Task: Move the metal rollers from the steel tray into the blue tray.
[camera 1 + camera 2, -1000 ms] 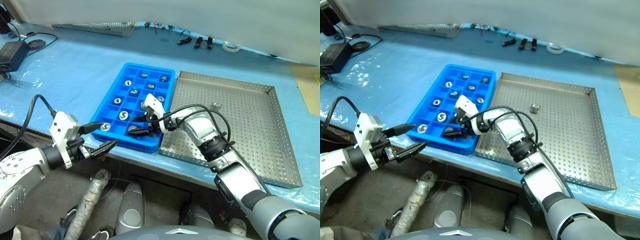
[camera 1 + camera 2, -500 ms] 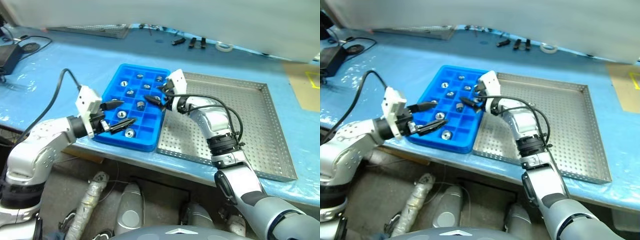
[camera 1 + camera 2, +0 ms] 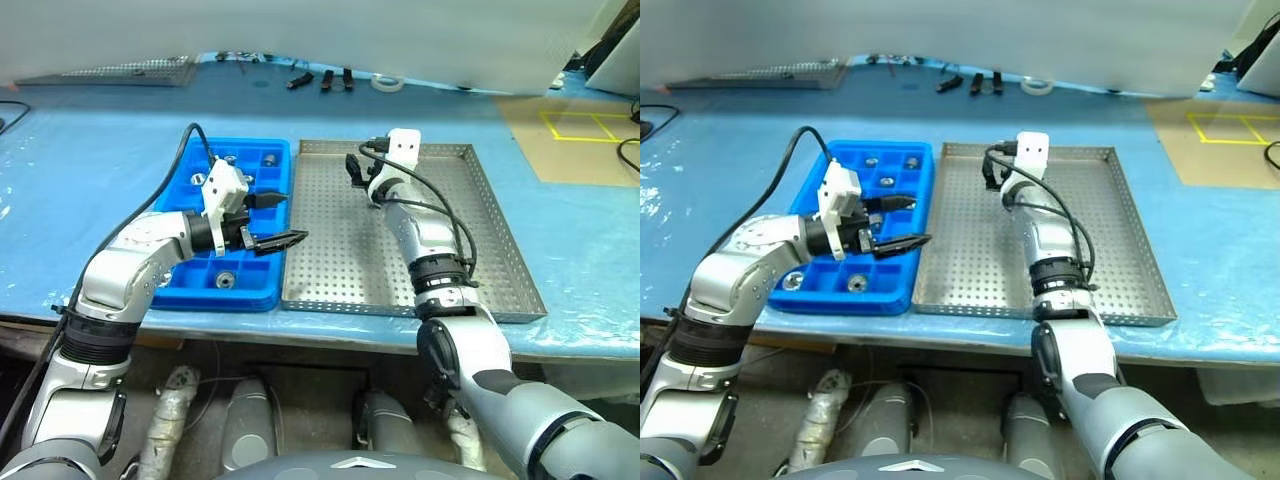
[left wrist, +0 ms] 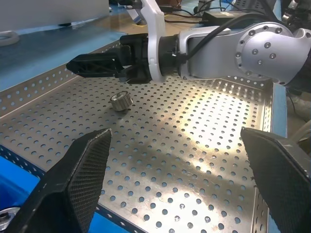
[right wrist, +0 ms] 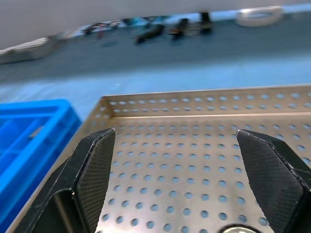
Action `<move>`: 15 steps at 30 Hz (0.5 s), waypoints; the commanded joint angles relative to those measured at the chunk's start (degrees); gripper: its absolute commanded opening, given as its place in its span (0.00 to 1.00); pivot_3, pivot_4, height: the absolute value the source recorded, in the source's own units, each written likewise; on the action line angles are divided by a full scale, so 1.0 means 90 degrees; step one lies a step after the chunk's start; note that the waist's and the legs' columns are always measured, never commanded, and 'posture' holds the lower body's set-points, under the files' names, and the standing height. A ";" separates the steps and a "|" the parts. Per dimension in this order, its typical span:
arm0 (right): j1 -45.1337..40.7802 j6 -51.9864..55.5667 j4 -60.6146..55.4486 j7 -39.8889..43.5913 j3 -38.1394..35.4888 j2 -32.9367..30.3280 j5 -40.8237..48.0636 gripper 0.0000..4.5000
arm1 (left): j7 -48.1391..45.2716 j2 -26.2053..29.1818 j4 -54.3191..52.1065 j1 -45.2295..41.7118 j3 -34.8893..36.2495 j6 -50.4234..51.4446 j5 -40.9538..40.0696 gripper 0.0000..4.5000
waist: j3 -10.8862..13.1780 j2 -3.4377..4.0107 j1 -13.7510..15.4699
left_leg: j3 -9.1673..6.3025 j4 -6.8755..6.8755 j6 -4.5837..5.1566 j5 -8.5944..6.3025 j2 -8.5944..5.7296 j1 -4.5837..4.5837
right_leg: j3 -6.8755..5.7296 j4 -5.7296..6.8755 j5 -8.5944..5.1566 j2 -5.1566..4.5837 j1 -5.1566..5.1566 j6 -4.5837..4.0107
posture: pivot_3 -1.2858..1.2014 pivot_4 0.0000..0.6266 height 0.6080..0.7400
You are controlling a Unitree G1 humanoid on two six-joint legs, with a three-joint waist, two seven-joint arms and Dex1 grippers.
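My right gripper would miss the roller; it's too high. I should lower it about 5 cm first, then close on the roller.
The blue tray [image 3: 240,300] lies left of the steel tray [image 3: 340,262], and the two touch. Several metal rollers [image 3: 853,285] sit in the blue tray's compartments. One roller [image 4: 121,101] lies on the steel tray's perforated floor near the far rim. My right gripper [image 3: 357,166] hangs open just over that roller, which shows at the bottom edge of the right wrist view [image 5: 238,229] between the fingers. My left gripper [image 3: 297,217] is open and holds nothing. It hovers above the blue tray's right edge, pointing across the steel tray.
A tape roll [image 3: 388,83] and small black parts [image 3: 325,78] lie at the back of the blue-covered table. A wire rack [image 3: 130,70] stands far back left. Yellow table markings [image 3: 580,125] show at the right.
The camera has swung. My right gripper moved off the blue tray to the steel tray's far part. My left gripper moved from the blue tray's near-left corner to the blue tray's right side. Both stayed open.
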 commanded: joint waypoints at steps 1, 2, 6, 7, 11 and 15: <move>-0.0549 -0.0707 0.0880 -0.0545 -0.0242 0.0080 0.0037 0.93 | -0.0022 0.0014 -0.0140 0.0022 0.0099 -0.0109 0.0035 1.00 | 0.0000 0.0000 -0.0017 | 0.0000 0.0002 0.0001 -0.0001 0.0000 -0.0001 | 0.0000 0.0000 0.0000 -0.0001 0.0000 0.0000 | 0.57 0.24 1.00; -0.0672 -0.0794 0.1228 -0.0813 -0.0354 0.0084 0.0063 0.93 | -0.0011 0.0013 -0.0172 0.0059 0.0106 -0.0099 0.0037 1.00 | 0.0000 0.0000 -0.0018 | 0.0000 0.0002 0.0002 -0.0001 -0.0001 -0.0002 | -0.0002 -0.0001 0.0000 -0.0002 0.0001 0.0000 | 0.57 0.24 1.00; -0.0949 -0.1089 0.2012 -0.1264 -0.0491 0.0051 0.0052 0.93 | 0.0034 0.0032 -0.0307 0.0168 0.0145 -0.0040 0.0013 1.00 | 0.0000 0.0001 -0.0013 | 0.0000 0.0002 0.0002 -0.0001 0.0000 -0.0002 | -0.0006 0.0000 -0.0001 -0.0003 0.0002 -0.0002 | 0.58 0.24 1.00; -0.0975 -0.1122 0.2128 -0.1317 -0.0491 0.0046 0.0042 0.93 | 0.0045 0.0047 -0.0331 0.0204 0.0167 -0.0032 0.0010 1.00 | 0.0000 0.0001 -0.0010 | 0.0000 0.0002 0.0002 -0.0001 0.0000 -0.0005 | -0.0008 0.0000 -0.0001 -0.0003 0.0002 -0.0002 | 0.58 0.24 1.00; -0.0954 -0.1171 0.2406 -0.1537 -0.0442 -0.0030 -0.0023 0.93 | 0.0077 0.0078 -0.0391 0.0312 0.0211 -0.0032 0.0007 1.00 | 0.0001 0.0001 -0.0004 | 0.0000 0.0005 0.0002 -0.0001 0.0001 -0.0009 | -0.0013 0.0000 -0.0001 -0.0004 0.0001 -0.0002 | 0.58 0.24 1.00; -0.0928 -0.1057 0.2480 -0.1551 -0.0391 -0.0113 -0.0039 0.93 | 0.0092 0.0100 -0.0451 0.0387 0.0210 -0.0001 -0.0014 1.00 | 0.0001 0.0001 -0.0006 | 0.0000 0.0007 0.0002 -0.0001 0.0002 -0.0009 | -0.0013 0.0001 -0.0001 -0.0004 0.0002 -0.0002 | 0.58 0.24 1.00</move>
